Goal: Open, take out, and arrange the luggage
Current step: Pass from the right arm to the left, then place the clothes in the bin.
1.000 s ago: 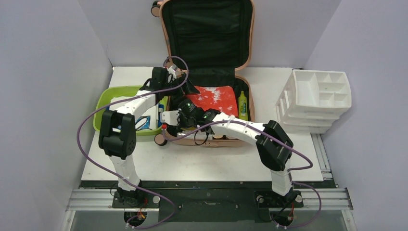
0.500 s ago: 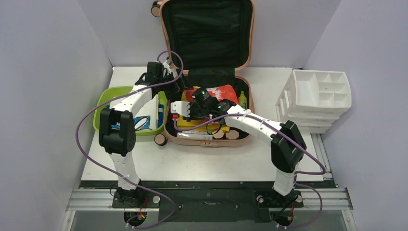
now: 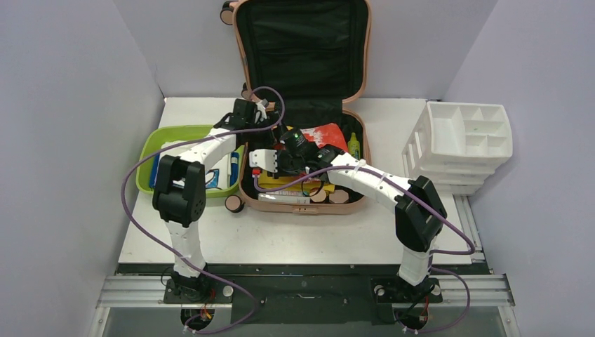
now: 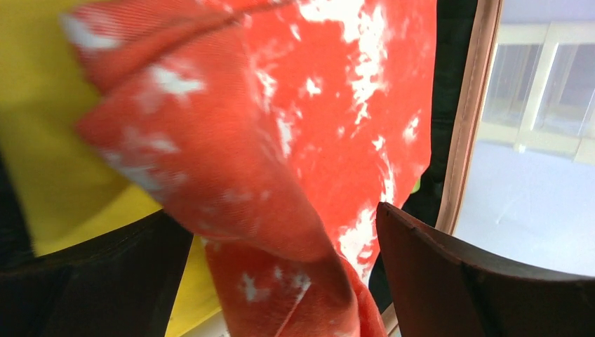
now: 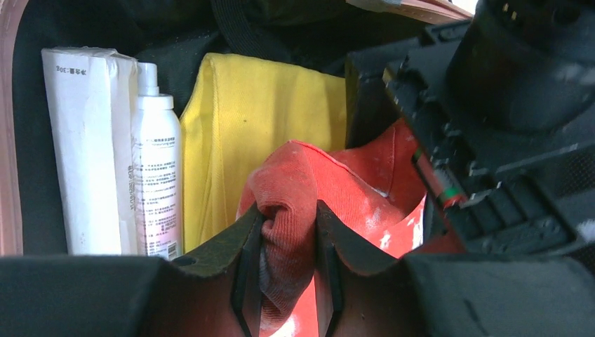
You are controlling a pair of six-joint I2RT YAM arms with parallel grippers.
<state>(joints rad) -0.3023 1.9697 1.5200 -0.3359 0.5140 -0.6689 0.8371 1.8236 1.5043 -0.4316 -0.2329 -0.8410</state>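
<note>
The red cloth (image 5: 288,232) needs to come out and be arranged flat. My left gripper will next grip the cloth's raised fold on the tub side.
The salmon-pink suitcase (image 3: 309,208) lies open on the table, its black-lined lid (image 3: 302,49) upright against the back wall. A red cloth with white flecks (image 3: 328,133) is bunched up inside it. My right gripper (image 3: 275,163) is shut on a fold of the red cloth (image 5: 288,232), the fold pinched between the fingers (image 5: 247,239). My left gripper (image 3: 271,133) is over the suitcase's back left part. In the left wrist view its jaws (image 4: 277,214) stand wide apart, with the red cloth (image 4: 281,126) hanging between them.
Under the cloth lies a yellow cloth (image 5: 238,119), with a white box (image 5: 84,140) and a white spray bottle (image 5: 156,168) beside it. A yellow-green bottle (image 3: 354,146) stands at the suitcase's right side. A lime-green tub (image 3: 151,151) is at the left, a white organizer (image 3: 466,137) at the right.
My right gripper has pulled the red cloth's near edge up and back, which uncovered the yellow cloth. My left gripper has moved right, into the suitcase beside the cloth.
</note>
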